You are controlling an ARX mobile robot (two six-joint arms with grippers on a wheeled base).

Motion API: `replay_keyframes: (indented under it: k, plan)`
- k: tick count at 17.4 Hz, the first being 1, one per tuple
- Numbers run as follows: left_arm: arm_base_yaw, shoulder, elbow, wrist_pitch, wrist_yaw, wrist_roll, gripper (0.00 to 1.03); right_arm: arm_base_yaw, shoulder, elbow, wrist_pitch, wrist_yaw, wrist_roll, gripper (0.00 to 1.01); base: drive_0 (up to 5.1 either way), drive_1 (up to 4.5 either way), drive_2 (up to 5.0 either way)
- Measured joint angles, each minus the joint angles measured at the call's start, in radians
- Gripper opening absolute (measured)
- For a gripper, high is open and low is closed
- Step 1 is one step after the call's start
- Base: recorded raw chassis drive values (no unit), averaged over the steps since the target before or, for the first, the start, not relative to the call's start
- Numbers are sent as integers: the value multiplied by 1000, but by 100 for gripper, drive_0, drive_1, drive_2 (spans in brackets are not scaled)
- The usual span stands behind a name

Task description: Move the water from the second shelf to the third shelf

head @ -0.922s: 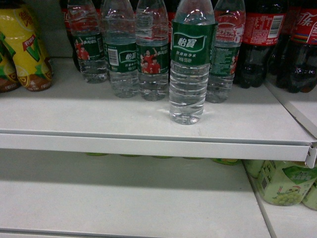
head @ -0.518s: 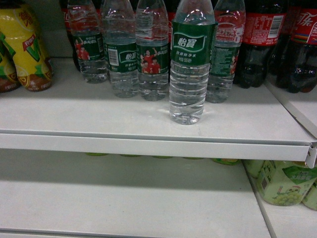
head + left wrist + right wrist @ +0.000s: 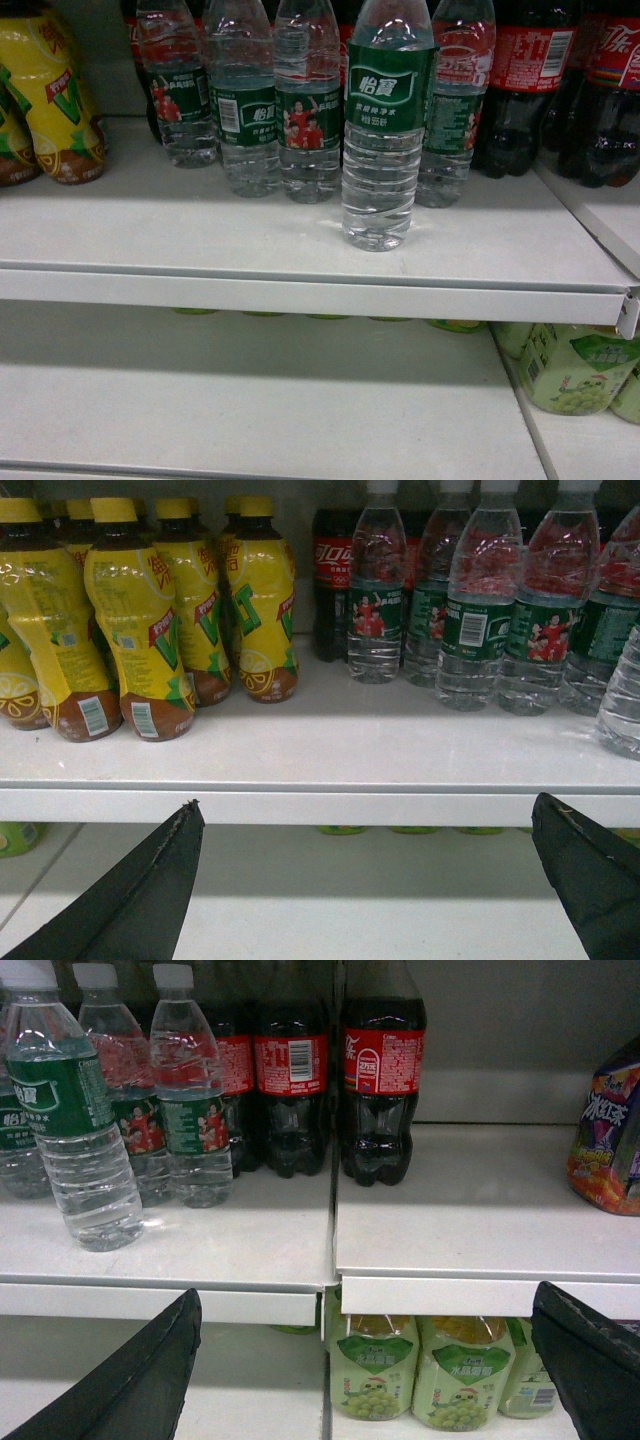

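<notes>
My right gripper grabs the water bottle by its green label [image 3: 386, 88] next. That leaves the water bottle's ribbed base [image 3: 378, 212] free to stand on the third shelf.
Several bottles of water with dark green labels stand in a row on the upper white shelf [image 3: 200, 235]. One water bottle [image 3: 385, 150] stands alone in front of the row, upright, closer to the shelf lip. It also shows at the left of the right wrist view as the front bottle [image 3: 75, 1125], and its edge shows as a ribbed bottle [image 3: 625, 700] in the left wrist view. The lower shelf [image 3: 250, 400] lies below. My left gripper [image 3: 368, 802] and right gripper [image 3: 367, 1290] are both open, empty, and held back from the shelf lip. Neither shows in the head view.
Yellow tea bottles [image 3: 135, 620] fill the left of the upper shelf. Dark cola bottles [image 3: 380, 1080] with red labels stand right of the water. Pale green grape drink bottles [image 3: 385, 1375] sit on the lower shelf at the right. A colourful package [image 3: 610, 1135] is at far right.
</notes>
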Motion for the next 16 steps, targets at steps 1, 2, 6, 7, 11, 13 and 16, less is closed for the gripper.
replay_keyframes:
  k: [1,2,6,7,11,13,16]
  plan:
    - [0,0,0,0,0,0,98,0,0,0,0,0,0,98,0,0,0]
    - [0,0,0,0,0,0,98,0,0,0,0,0,0,98,0,0,0]
    - [0,0,0,0,0,0,98,0,0,0,0,0,0,98,0,0,0]
    - [0,0,0,0,0,0,98,0,0,0,0,0,0,98,0,0,0]
    - [0,0,0,0,-1,0,98,-83,74,28,-79,-163,148,98,0,0,0]
    - [0,0,0,0,0,0,98,-105,206,95,100,-192,193,98,0,0,0]
    - [0,0,0,0,0,0,98,-22,555,240,395,-150,187,98,0,0,0]
